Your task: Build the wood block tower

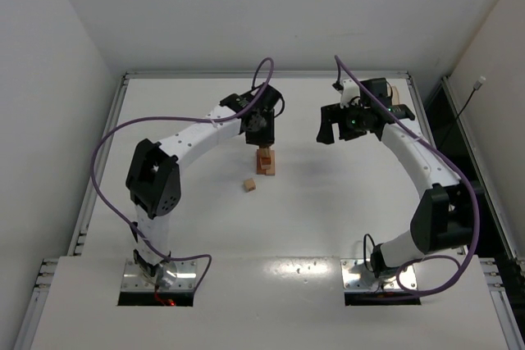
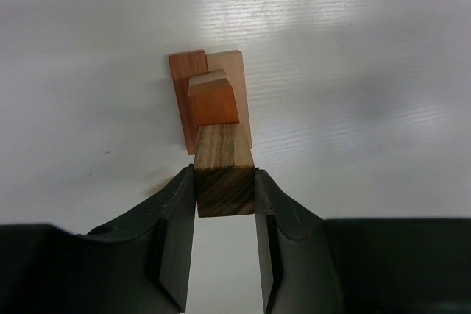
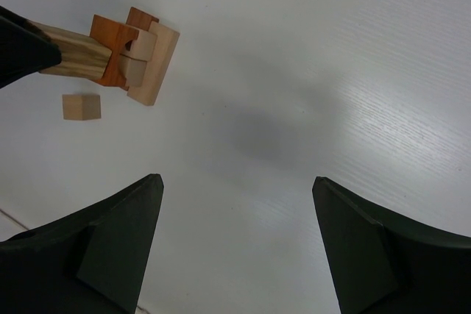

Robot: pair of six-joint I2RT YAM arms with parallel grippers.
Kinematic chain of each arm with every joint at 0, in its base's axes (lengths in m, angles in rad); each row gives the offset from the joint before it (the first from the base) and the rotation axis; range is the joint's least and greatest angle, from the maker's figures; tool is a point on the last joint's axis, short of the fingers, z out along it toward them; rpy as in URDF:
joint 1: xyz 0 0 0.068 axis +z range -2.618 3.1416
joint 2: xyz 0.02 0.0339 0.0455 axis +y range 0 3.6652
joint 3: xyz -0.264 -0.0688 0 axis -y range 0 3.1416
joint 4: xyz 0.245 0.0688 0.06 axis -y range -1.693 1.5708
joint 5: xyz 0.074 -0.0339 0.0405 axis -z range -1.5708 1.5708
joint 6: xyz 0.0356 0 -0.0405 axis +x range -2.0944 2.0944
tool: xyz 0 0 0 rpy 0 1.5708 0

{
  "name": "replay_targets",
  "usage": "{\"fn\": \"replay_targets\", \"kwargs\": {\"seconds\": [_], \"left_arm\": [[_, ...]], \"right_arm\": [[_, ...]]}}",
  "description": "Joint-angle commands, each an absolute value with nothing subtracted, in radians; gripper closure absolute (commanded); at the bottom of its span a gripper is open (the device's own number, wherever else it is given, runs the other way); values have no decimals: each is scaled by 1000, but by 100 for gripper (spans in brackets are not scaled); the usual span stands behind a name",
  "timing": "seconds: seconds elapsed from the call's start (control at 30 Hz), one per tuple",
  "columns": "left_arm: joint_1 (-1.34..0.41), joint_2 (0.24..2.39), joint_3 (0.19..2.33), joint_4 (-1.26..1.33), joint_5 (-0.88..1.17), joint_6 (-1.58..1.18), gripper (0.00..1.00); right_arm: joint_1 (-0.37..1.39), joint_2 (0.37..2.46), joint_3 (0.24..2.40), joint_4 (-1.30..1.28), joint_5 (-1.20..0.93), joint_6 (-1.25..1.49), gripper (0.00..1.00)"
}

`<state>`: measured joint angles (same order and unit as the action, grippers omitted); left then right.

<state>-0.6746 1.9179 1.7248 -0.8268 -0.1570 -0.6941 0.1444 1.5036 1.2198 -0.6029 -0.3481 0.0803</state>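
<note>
I should let go of the striped brown wooden bar (image 2: 224,174) with my left gripper. The bar stands upright, and its lower end meets the orange block.
The wood block tower (image 1: 265,163) stands mid-table: two flat pieces, reddish (image 2: 186,86) and tan (image 2: 232,68), carry a tan cube and an orange block (image 2: 213,102). Straight above it, my left gripper (image 2: 225,182) is shut on a striped brown wooden bar (image 2: 224,174) held upright, whose lower end meets the orange block (image 3: 110,42). A loose tan cube (image 1: 250,185) lies on the table just near-left of the tower, and shows again in the right wrist view (image 3: 81,106). My right gripper (image 3: 235,189) hangs open and empty over bare table to the tower's right (image 1: 340,131).
The white table (image 1: 328,202) has a raised rail along its far and side edges. Purple cables loop off both arms. The left arm's elbow (image 1: 153,176) stands near-left of the tower.
</note>
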Motion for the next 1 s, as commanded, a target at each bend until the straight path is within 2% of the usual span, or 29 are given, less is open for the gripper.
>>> {"fn": "replay_targets", "kwargs": {"seconds": [0.0, 0.13, 0.17, 0.2, 0.23, 0.27, 0.3, 0.47, 0.57, 0.67, 0.8, 0.83, 0.97], "left_arm": [[-687, 1930, 1766, -808, -161, -696, 100], [-687, 1939, 1775, -808, -170, -696, 99], [-687, 1939, 1775, -808, -170, -696, 96], [-687, 1939, 1775, -808, -170, -687, 89], [-687, 1939, 1775, -808, -170, -687, 89], [-687, 1939, 1775, -808, -170, -687, 81], [-687, 1939, 1775, -808, -170, -687, 78], [-687, 1939, 1775, -808, -170, -687, 73], [-687, 1939, 1766, -808, -170, -687, 55], [-687, 1930, 1766, -808, -179, -687, 47], [-687, 1930, 1756, -808, -179, -687, 43], [-687, 1930, 1756, -808, -179, -687, 35], [-687, 1904, 1766, -796, -169, -666, 23]], "right_arm": [[138, 1503, 1243, -571, -357, 94, 20], [138, 1503, 1233, -571, -357, 94, 20], [138, 1503, 1233, -571, -357, 94, 20], [138, 1503, 1233, -571, -367, 94, 20], [138, 1503, 1233, -571, -367, 94, 20], [138, 1512, 1233, -571, -367, 94, 20], [138, 1513, 1233, -571, -367, 94, 20], [129, 1513, 1233, -571, -367, 94, 20], [129, 1513, 1233, -571, -367, 94, 20], [129, 1513, 1233, -571, -376, 94, 20], [129, 1513, 1233, -571, -376, 94, 20], [129, 1513, 1233, -571, -376, 94, 20], [129, 1513, 1224, -560, -365, 94, 20]]}}
